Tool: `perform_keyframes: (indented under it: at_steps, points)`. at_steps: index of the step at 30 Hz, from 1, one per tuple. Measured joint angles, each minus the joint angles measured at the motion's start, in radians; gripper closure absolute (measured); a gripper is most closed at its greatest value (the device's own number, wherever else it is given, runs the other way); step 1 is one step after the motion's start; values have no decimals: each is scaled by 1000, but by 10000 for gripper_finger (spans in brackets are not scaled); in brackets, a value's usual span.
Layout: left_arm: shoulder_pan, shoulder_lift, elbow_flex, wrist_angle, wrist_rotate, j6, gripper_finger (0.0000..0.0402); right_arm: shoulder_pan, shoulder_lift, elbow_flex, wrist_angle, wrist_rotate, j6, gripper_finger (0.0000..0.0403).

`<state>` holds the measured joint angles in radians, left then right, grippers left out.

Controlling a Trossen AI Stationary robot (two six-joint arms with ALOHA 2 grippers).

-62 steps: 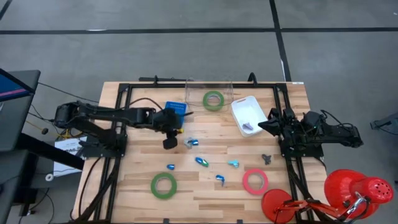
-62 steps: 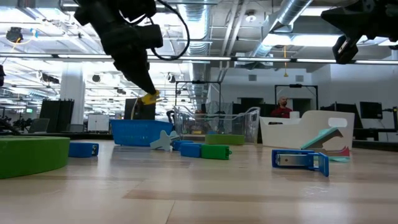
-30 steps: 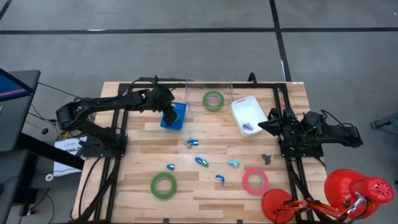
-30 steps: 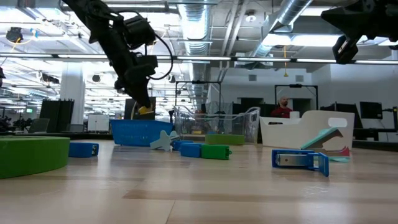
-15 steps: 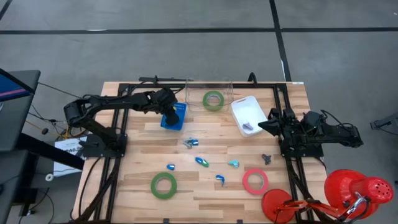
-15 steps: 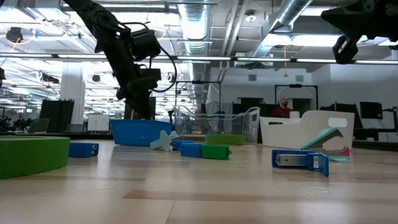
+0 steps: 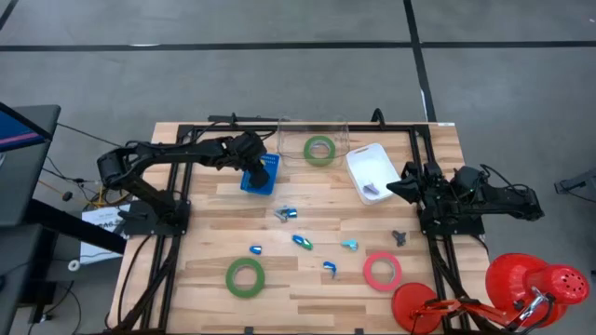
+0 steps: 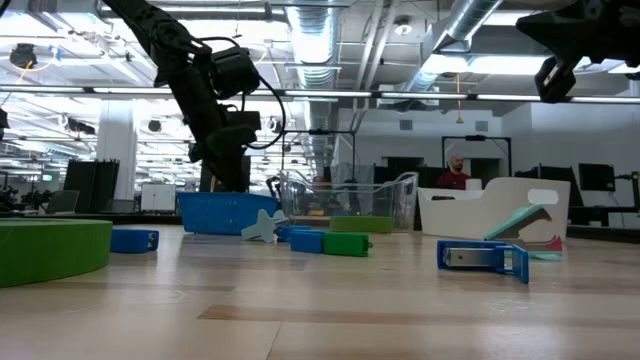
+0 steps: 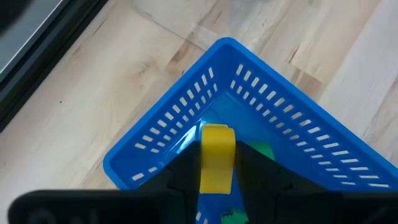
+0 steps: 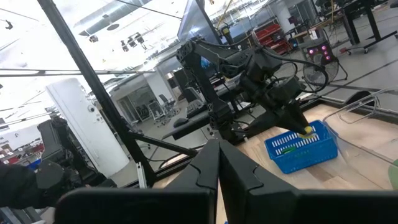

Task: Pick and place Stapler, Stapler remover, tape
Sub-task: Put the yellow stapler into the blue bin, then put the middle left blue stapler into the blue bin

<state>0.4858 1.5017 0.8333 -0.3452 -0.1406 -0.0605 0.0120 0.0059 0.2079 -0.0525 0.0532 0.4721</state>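
Observation:
The left gripper should open now, because the yellow item is inside the blue basket's rim and would land in the basket.
My left gripper [image 7: 258, 173] reaches down into the blue slotted basket [image 7: 264, 162] near the table's far edge and is shut on a small yellow item [image 9: 216, 140]. A green item [image 9: 262, 150] lies in the basket beside it. One green tape roll [image 7: 319, 149] lies flat in the clear container, another [image 7: 245, 276] lies flat near the near edge, and the pinkish-red roll [image 7: 382, 271] lies flat to its right. Small blue staplers [image 7: 302, 241] and a dark remover [image 7: 399, 237] lie on the table's middle. My right gripper [image 7: 391, 189] is shut and waits by the white tray [image 7: 372, 160]. My left gripper pinches the yellow item [image 9: 216, 168] between its two fingers [image 9: 186, 171], coming from above and pointing down into a corner of the basket. The item sticks out past the fingertips, below the basket's rim. Whether it rests on the basket's floor, I cannot tell.
The white tray holds a small purple item [image 7: 372, 191]. A red lamp [image 7: 521, 284] stands on the table's right near corner. Black frame rails [image 7: 182, 214] run along both sides. Bare wood lies between the basket and the scattered staplers.
My left gripper has moved down into the blue basket with the yellow item still between its fingers. In the low view the item showed above the basket's rim a second ago and is now hidden behind the wall. The right arm has kept still.

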Motion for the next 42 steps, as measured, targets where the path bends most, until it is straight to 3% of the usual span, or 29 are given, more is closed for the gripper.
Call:
perform_keyframes:
  at_steps: [15, 21, 32, 42]
  points:
    - [-8, -40, 0, 2, 16, 0, 210, 0, 0, 0, 0, 0, 0, 402]
    - [-52, -140, 1, -2, 17, 3, 208, 0, 0, 0, 0, 14, -16, 402]
    - [-175, -327, 1, -19, 18, 38, 216, 0, 1, 0, 0, 57, -260, 403]
    - [-305, -372, 1, -39, 19, 41, 216, 1, 102, 0, 0, 82, -263, 403]
